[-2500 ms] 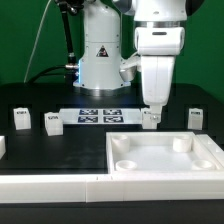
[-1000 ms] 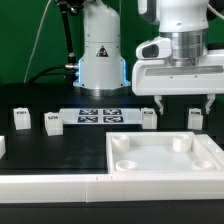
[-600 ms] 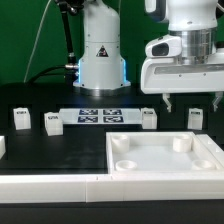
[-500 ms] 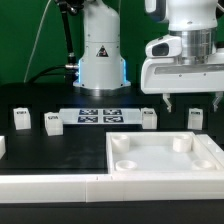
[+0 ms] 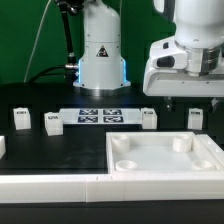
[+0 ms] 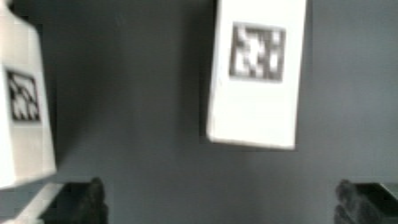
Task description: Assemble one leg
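Note:
The small white leg has to go into a round socket of the white panel, so I should next grab it by its tagged body [image 5: 195, 118] [image 6: 256, 55].
Several small white legs with marker tags stand on the black table in the exterior view: two at its left [image 5: 20, 120] [image 5: 52, 123] and two further right [image 5: 148, 117] [image 5: 196, 117]. My gripper [image 5: 194, 102] hangs open and empty above the two right-hand legs and touches neither. In the wrist view one leg [image 6: 258, 75] lies ahead between my spread fingertips [image 6: 71, 200], and part of another leg [image 6: 22, 100] shows at the edge. Nothing is between the jaws of the gripper [image 6: 221, 203].
The large flat white panel [image 5: 205, 160] with round sockets lies at the front right. The marker board [image 5: 98, 115] lies in the middle before the robot base [image 5: 100, 55]. A white strip [image 5: 50, 185] runs along the front edge.
The gripper, low at the third leg 2.5 s ago, has turned, risen and shifted toward the exterior view's right. The leg stays on the table.

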{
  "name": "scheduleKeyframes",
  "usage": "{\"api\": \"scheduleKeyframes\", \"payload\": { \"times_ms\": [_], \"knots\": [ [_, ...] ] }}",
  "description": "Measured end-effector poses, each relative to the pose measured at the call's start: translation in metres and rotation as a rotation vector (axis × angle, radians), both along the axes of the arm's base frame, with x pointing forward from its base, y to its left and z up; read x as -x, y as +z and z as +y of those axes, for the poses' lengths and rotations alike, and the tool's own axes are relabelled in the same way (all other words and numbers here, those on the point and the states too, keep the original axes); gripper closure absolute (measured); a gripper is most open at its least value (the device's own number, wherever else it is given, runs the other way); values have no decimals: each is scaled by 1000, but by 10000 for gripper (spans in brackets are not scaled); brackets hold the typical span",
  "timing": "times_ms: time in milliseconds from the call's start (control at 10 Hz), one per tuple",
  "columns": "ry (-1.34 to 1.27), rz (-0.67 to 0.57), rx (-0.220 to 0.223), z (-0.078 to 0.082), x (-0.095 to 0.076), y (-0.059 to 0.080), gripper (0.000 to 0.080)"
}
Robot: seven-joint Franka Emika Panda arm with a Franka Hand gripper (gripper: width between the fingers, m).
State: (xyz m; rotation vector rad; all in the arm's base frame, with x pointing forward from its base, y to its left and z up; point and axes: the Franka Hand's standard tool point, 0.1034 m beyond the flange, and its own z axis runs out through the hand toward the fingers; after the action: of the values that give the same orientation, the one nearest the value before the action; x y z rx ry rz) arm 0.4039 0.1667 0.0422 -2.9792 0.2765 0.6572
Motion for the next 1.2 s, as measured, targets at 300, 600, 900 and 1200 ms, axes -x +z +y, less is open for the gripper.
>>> {"api": "scheduleKeyframes", "payload": {
  "times_ms": [300,600,900,1200],
  "knots": [
    [11,208,-38,-3,9,-1,150],
    [1,431,-71,-6,12,-3,150],
    [11,463,-77,5,14,-10,150],
    [29,450,-76,16,25,-17,150]
  ]
}}
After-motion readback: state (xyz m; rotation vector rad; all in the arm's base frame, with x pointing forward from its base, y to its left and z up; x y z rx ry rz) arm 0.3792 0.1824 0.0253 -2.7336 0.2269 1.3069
